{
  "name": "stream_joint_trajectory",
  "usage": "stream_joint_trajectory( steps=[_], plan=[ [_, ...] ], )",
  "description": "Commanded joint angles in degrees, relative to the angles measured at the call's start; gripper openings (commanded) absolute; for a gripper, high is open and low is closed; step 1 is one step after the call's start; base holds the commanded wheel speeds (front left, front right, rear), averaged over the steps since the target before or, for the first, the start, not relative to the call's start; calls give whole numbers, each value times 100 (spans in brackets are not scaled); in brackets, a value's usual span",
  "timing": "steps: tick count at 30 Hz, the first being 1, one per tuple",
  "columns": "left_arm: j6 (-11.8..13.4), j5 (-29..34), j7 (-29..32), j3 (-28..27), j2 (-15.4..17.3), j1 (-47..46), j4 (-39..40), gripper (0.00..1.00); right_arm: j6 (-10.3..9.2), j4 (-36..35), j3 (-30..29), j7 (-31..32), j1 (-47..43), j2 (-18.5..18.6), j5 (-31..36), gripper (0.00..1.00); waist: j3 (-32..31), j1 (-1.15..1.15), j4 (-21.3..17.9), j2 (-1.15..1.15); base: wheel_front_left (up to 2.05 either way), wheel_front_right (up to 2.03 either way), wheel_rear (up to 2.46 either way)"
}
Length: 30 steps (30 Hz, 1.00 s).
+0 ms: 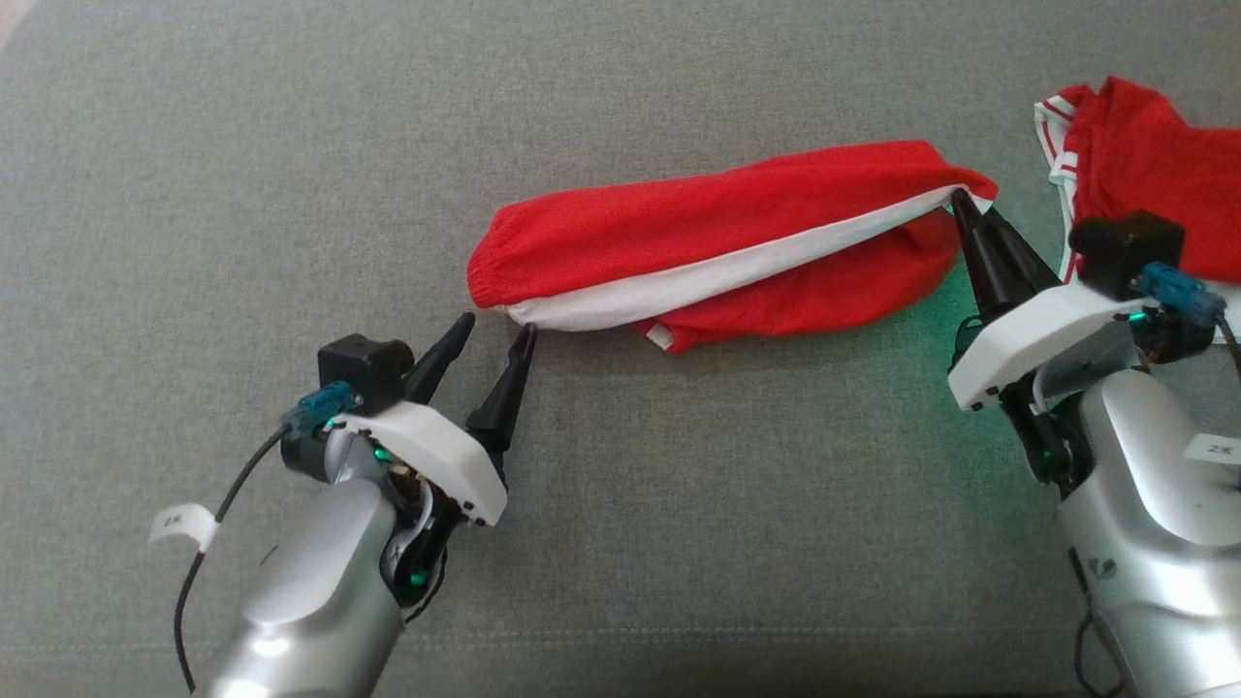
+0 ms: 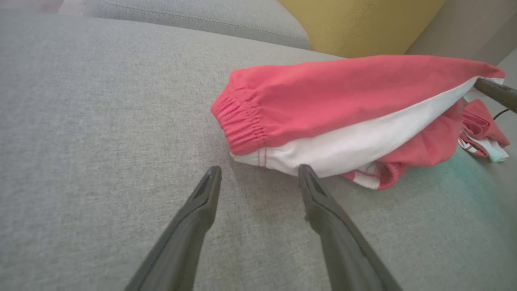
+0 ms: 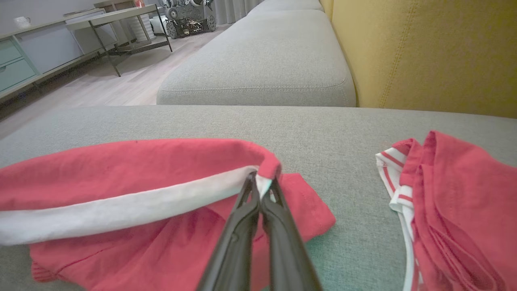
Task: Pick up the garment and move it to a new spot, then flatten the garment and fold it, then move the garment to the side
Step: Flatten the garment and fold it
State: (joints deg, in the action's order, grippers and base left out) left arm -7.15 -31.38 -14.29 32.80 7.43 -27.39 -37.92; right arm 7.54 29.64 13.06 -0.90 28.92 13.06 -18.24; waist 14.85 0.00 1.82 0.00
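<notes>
Next, my left gripper picks up the shorts by the waistband corner at the white stripe (image 1: 512, 310), since the gathered elastic edge (image 1: 483, 273) stands up off the cushion.
The garment (image 1: 717, 233), red shorts with a white side stripe and an elastic waistband, lies stretched across the grey cushion (image 1: 194, 174). My right gripper (image 1: 962, 202) is shut on the garment's right end, pinching the white stripe; the right wrist view shows the closed fingertips (image 3: 247, 193) biting the cloth (image 3: 121, 178) and lifting that corner. My left gripper (image 1: 496, 330) stands open just short of the waistband end, its right fingertip nearly touching the white edge. In the left wrist view the two fingers (image 2: 208, 190) spread wide with bare cushion between them, the waistband (image 2: 242, 125) just ahead.
A second red garment with white striped trim (image 1: 1154, 184) lies bunched at the far right, close behind my right wrist. A yellow backrest (image 3: 424, 52) rises behind the cushion. Another grey cushion (image 3: 258, 68) lies beyond, with floor and furniture to its left.
</notes>
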Motion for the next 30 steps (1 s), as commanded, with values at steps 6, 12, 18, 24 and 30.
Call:
stream_joint_trajectory(
  steps=[6,12,18,24,30],
  plan=[
    [-34,-101,-71,-44,144,-456,-38,100,-5,-242,122,18,224,9,-10,0,53,0,-14,0,0,0,0],
    [-34,-139,-71,37,146,-569,-76,100,-5,-243,139,27,243,10,-5,0,69,0,-45,0,0,0,0],
    [-34,-187,-71,194,175,-619,-12,0,-5,-236,134,24,245,15,-2,0,67,0,-41,0,0,0,0],
    [-34,-84,-71,340,321,-575,151,0,-5,-177,94,-81,242,32,6,0,-99,0,0,0,0,0,0],
    [-34,-28,-71,240,538,-481,648,0,-5,-152,149,-321,278,155,157,0,-459,0,57,0,0,0,0]
  ],
)
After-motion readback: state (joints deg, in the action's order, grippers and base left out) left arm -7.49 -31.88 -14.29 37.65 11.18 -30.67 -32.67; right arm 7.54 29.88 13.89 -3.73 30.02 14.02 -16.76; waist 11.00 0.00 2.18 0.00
